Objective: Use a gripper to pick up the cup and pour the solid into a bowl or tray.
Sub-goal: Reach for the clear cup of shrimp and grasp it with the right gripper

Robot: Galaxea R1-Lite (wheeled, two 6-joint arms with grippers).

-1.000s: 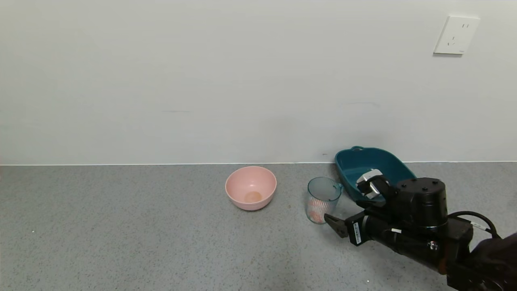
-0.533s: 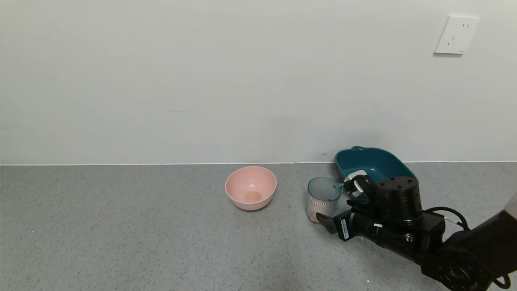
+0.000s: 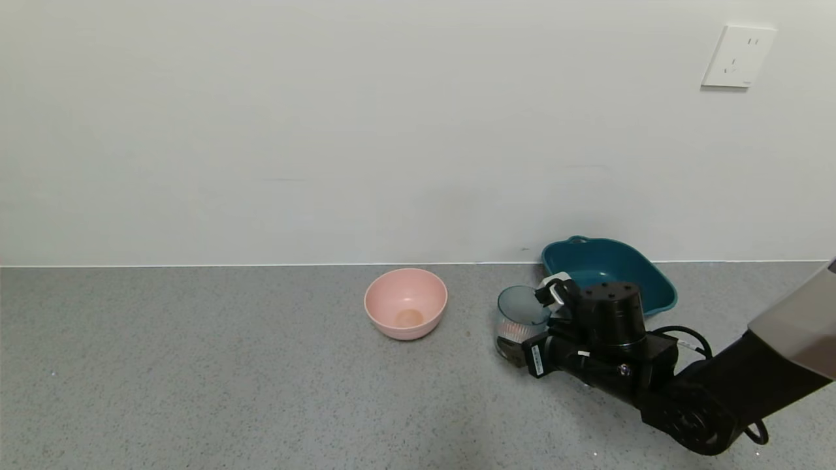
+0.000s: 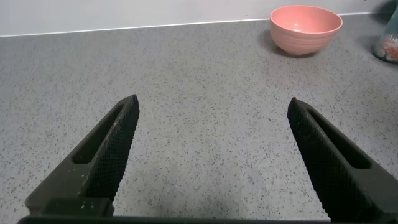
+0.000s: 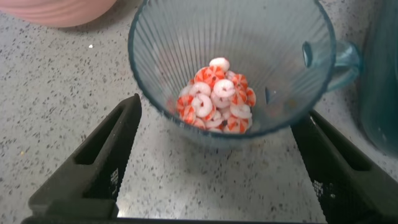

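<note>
The right gripper grabs the cup around its ribbed body [image 5: 214,132] next, since the basin's side [image 5: 379,90] stands close beside the cup's handle and crowds it.
The cup [image 3: 517,312], a pale teal ribbed mug, stands upright on the grey counter just left of the dark teal basin [image 3: 610,266]. The solid [image 5: 214,96], small red-orange and white pieces, lies heaped in the cup's [image 5: 230,56] bottom. My right gripper [image 3: 534,323] is low at the cup and open. In the right wrist view its fingertips [image 5: 127,115] flank the cup's near wall, with no contact visible. My left gripper [image 4: 212,101] is open over bare counter, nothing between its fingers.
A round pink bowl [image 3: 405,303] stands left of the cup and also shows far off in the left wrist view [image 4: 306,28]. The basin's wall [image 5: 382,87] is close beside the cup's handle [image 5: 345,59]. The white wall runs right behind the basin.
My right arm has moved left and forward, bringing its open jaws from short of the cup to either side of it. The cup and basin have not moved.
</note>
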